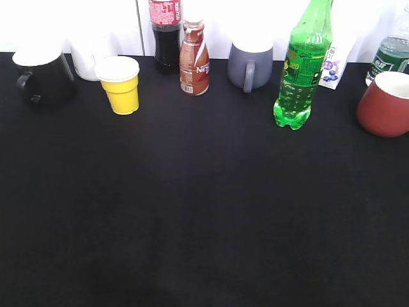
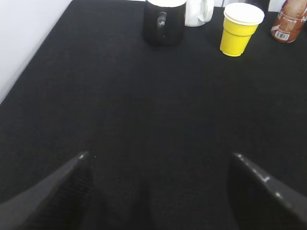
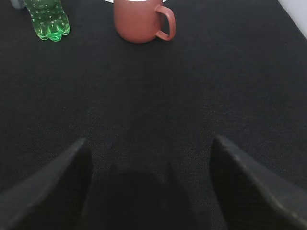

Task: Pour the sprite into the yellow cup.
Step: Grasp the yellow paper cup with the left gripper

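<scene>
My left gripper grabs the yellow cup by its body below the white rim [image 1: 123,96] next, to hold the cup steady for the sprite [image 1: 301,67].
The sprite [image 1: 301,67], a tall bright green bottle, stands upright at the back right of the black table; its lobed base also shows in the right wrist view [image 3: 47,21]. The yellow cup [image 1: 121,85] with a white rim stands upright at the back left, and shows in the left wrist view [image 2: 239,29]. My left gripper [image 2: 158,158] is open and empty, high over the near table, well short of the cup. My right gripper [image 3: 149,143] is open and empty, well short of the bottle. Neither gripper shows in the exterior view.
Along the back stand a black mug [image 1: 43,77], a white mug [image 1: 86,57], a cola bottle [image 1: 165,35], a brown drink bottle [image 1: 194,59], a grey mug [image 1: 250,65], a small carton [image 1: 333,64], a dark green bottle [image 1: 390,54] and a red-brown mug [image 1: 385,103].
</scene>
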`<state>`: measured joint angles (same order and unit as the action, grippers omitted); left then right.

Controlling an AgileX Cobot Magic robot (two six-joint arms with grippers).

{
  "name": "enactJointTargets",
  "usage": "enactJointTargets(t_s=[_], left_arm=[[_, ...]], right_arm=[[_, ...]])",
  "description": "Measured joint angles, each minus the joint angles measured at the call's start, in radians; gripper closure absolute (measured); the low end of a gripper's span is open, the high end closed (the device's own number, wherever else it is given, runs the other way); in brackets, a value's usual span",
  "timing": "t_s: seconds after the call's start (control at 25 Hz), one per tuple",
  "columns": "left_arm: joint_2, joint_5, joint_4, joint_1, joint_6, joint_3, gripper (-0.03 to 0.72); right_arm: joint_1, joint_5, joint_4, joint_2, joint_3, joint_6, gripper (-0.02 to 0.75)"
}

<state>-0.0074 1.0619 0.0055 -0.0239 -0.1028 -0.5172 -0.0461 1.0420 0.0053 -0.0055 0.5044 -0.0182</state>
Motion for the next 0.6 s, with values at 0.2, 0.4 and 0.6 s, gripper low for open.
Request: enactJointTargets(t_s=[0.2,0.4,0.6], left_arm=[[0.000,-0.004,0.000,0.000,0.000,0.000,0.097],[0.008,-0.506,0.002,0.000,0.000,0.004,0.103],[0.351,-1.167,0.008,0.000,0.000,0.223,0.117]], right_arm=[[0.000,0.000,0.000,0.000,0.000,0.000,0.153],[0.000,0.000,-0.005,0.000,0.000,0.000,0.153],[0.000,0.000,-0.005,0.000,0.000,0.000,0.153]])
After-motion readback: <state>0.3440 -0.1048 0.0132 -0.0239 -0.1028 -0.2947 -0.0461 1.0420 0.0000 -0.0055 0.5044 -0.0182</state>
